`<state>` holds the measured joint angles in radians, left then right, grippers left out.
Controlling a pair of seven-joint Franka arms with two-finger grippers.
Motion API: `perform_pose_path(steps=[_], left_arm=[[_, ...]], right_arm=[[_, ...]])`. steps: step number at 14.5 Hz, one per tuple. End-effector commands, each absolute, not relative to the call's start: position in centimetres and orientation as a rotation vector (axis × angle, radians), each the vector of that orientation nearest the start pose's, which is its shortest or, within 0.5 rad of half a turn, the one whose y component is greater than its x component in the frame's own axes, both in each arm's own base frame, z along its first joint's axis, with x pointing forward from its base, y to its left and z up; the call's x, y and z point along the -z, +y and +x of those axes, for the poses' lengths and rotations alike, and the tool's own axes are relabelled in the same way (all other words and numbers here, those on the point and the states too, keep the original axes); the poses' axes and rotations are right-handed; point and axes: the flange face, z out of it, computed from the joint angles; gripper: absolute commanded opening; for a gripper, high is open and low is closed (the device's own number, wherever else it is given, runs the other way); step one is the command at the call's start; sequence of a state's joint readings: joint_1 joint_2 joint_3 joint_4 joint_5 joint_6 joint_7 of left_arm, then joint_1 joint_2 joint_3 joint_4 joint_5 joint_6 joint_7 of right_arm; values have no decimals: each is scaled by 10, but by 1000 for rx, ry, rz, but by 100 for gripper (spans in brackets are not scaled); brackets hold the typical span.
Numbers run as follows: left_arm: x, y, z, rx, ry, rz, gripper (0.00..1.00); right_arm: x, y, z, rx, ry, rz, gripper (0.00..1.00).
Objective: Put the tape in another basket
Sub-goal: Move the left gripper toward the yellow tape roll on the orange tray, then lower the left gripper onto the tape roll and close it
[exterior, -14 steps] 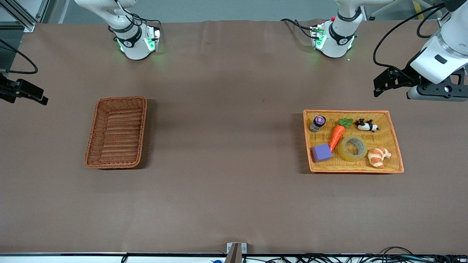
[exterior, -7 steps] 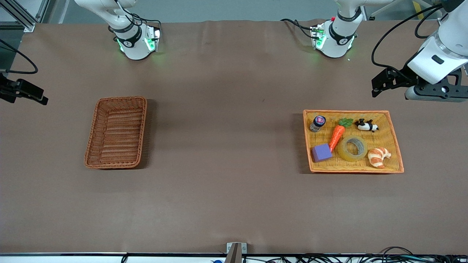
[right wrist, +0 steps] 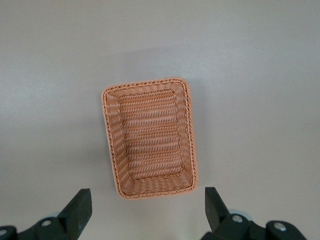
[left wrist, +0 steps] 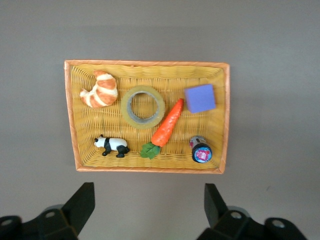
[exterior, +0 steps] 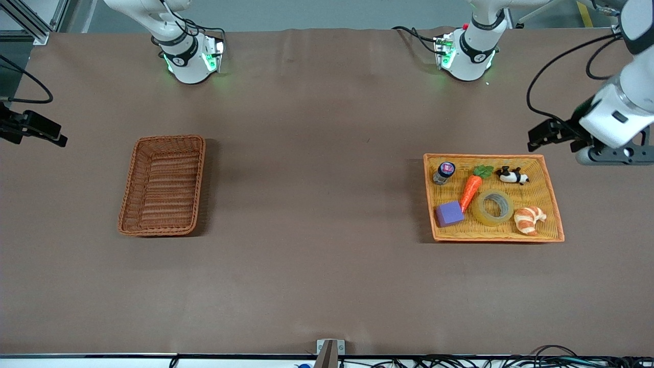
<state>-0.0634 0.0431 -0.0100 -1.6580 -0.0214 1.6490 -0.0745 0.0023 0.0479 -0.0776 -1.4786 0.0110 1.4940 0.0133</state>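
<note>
My left gripper will grab the tape's ring wall (exterior: 479,209) next, to move the tape into the empty brown basket (exterior: 161,185).
The tape (exterior: 480,212), a translucent yellowish ring, lies flat in the orange-yellow tray (exterior: 485,156) between a carrot and a croissant. It also shows in the left wrist view (left wrist: 124,107), inside the tray (left wrist: 150,63). The dark reddish-brown basket (exterior: 163,189) stands empty toward the right arm's end of the table and shows in the right wrist view (right wrist: 148,140). My left gripper (exterior: 613,156) (left wrist: 148,207) is open and empty, up in the air over bare table beside the tray. My right gripper (exterior: 36,130) (right wrist: 147,210) is open and empty, waiting in the air beside the basket.
In the tray with the tape lie a carrot (exterior: 471,190), a purple block (exterior: 449,213), a croissant (exterior: 529,220), a panda figure (exterior: 512,176) and a small jar (exterior: 444,173). Brown table stretches between basket and tray.
My left gripper has shifted closer to the tray's corner and appears lower. The right arm and all objects have not moved.
</note>
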Motion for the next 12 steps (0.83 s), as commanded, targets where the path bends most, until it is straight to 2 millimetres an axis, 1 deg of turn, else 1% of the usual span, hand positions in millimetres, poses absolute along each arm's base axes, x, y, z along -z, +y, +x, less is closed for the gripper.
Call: perform_pose_path(steps=[1,2,3,5,6,7,8,10,12], left_arm=[[-531,-22,585,-101,-60,-3160,100],[-512,-11,592,-112,-88,-3156,100],[-499,-6,599,-109,-97,-3154,100],[-475,3,612,-96,13,-3154,100],[-461,12,616,-114,1,-3150,100],[-446,23,614,-125,-14,-3146,100],[-427,30,611,-104,-23,-3144,100],[-391,36,603,-55,-35,-3141,100],[-360,38,596,-12,-33,-3139,100]], right_arm=[[-635,-41,557,-57,141,-3133,100],[-635,-41,557,-57,141,-3133,100],[-635,-41,557,-57,141,-3133,100],[-635,-41,557,-57,141,-3133,100],[-635,-41,557,-57,141,-3133,100],[-635,-41,557,-57,141,-3133,100],[-635,-41,557,-57,141,-3133,100],[-635,-41,557,-57,141,-3133,100],[-635,-41,557,-57,141,-3133,100]])
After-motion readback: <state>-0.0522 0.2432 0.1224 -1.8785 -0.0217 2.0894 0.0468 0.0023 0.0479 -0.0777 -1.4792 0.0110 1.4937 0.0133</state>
